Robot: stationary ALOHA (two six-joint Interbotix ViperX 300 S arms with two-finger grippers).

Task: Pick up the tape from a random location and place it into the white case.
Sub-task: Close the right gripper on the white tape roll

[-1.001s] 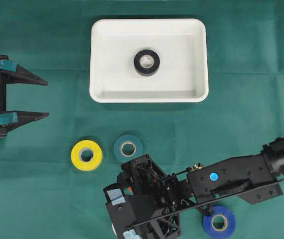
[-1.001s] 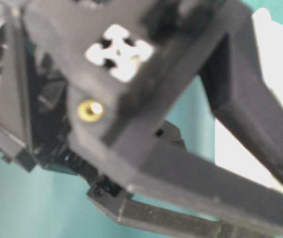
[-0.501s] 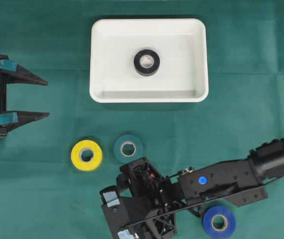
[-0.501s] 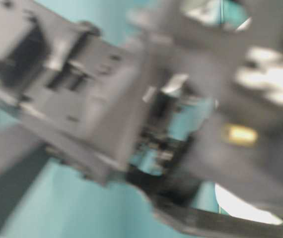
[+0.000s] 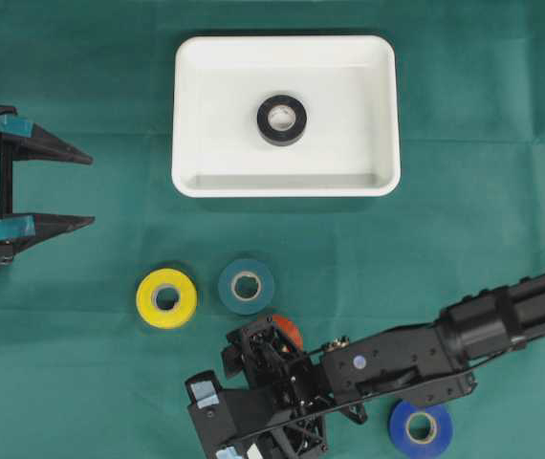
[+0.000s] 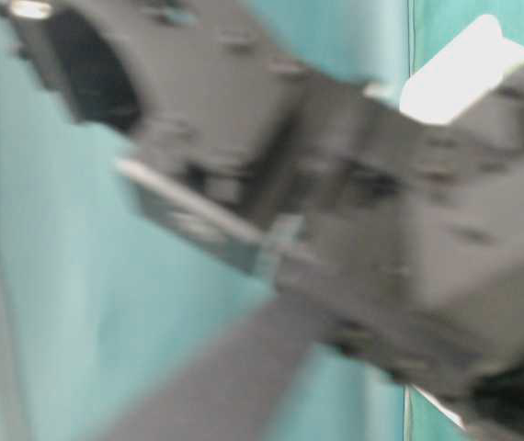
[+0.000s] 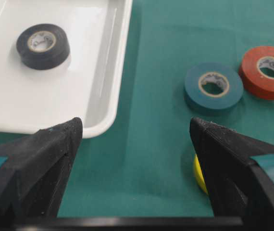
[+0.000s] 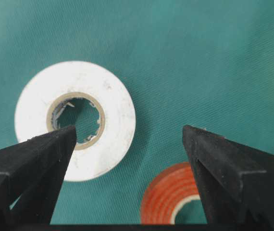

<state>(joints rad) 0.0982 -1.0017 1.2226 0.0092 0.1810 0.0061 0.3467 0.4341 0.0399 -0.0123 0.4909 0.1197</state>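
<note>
My right gripper would miss if it closed now and should lower first: its fingers are above the white tape's side (image 8: 119, 120) and the green cloth beside it.
The white case (image 5: 190, 115) lies at the top centre with a black tape (image 5: 281, 120) inside it. Yellow tape (image 5: 166, 298), teal tape (image 5: 246, 285), a partly covered red tape (image 5: 289, 328) and blue tape (image 5: 420, 427) lie on the green cloth. My right gripper (image 5: 213, 421) reaches across to the bottom edge, pointing down. In its wrist view it (image 8: 128, 130) stands open above the cloth, with a white tape (image 8: 74, 120) by its left finger and the red tape (image 8: 175, 197) by its right. My left gripper (image 5: 92, 189) is open and empty at the left edge.
In the left wrist view, the case rim (image 7: 109, 86) lies ahead left of the open gripper (image 7: 134, 122), the teal tape (image 7: 214, 86) and red tape (image 7: 266, 72) ahead right, and the yellow tape (image 7: 199, 173) peeks out beside the right finger. The table-level view is filled by the blurred arm.
My right arm has swung down and left toward the bottom edge, uncovering part of the red tape. The left arm and all tapes have stayed put.
</note>
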